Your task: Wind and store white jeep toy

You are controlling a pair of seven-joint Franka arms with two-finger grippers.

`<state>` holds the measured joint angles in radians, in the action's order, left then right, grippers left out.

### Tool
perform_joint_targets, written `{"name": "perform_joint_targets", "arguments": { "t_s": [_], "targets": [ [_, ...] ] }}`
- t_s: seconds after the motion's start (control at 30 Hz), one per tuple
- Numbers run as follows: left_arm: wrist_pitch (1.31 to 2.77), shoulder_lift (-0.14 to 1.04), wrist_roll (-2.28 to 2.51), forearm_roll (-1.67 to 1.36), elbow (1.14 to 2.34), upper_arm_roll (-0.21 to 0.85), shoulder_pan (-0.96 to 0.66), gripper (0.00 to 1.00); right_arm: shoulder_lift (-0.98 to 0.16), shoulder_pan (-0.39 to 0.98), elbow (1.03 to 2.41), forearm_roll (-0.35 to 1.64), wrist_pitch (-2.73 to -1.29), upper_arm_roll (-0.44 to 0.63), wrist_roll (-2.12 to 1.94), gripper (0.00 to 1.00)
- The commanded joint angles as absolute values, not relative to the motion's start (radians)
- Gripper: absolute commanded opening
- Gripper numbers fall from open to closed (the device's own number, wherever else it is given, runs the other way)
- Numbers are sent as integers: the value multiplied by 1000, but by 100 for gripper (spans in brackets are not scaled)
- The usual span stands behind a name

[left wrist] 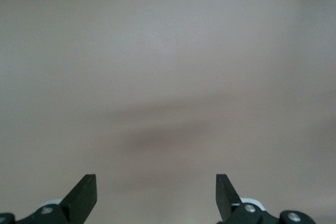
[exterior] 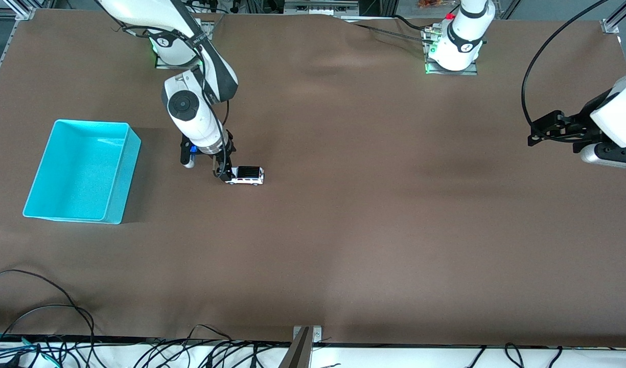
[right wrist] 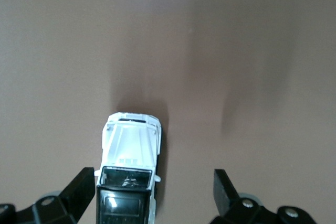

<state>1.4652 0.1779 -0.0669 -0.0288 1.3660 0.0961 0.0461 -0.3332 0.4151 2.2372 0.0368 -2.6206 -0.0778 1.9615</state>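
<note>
My right gripper's fingers are above the jeep's black roof, so closing now would miss the jeep. My right gripper lowers first, then closes on the jeep.
The white jeep toy (exterior: pixel 246 175), with a black roof, stands on the brown table beside the turquoise bin (exterior: pixel 121 184), toward the right arm's end. My right gripper (exterior: pixel 224 171) is low over the jeep's rear end, open. In the right wrist view the jeep (right wrist: pixel 129 156) lies between the fingers (right wrist: pixel 83 187), close against one and well apart from the other; the gripper (right wrist: pixel 152 192) is not closed on it. My left gripper (exterior: pixel 533 134) waits in the air over the left arm's end of the table, open and empty (left wrist: pixel 156 192).
The turquoise bin is open on top and holds nothing that I can see. Black cables (exterior: pixel 47 312) lie along the table edge nearest the front camera. A metal bracket (exterior: pixel 305 340) stands at the middle of that edge.
</note>
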Motion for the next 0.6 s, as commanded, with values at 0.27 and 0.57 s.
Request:
{"name": "perform_joint_targets", "arguments": {
  "t_s": [0.27,0.57],
  "targets": [
    [1453,183,-43,17,1350,106,38,100,-385,474,2191,21,-2631,-71,2017,100],
    [1453,181,-29,26,1348,104,45,100,-396,474,2174,0,-2631,-69,2017,100]
  ]
}}
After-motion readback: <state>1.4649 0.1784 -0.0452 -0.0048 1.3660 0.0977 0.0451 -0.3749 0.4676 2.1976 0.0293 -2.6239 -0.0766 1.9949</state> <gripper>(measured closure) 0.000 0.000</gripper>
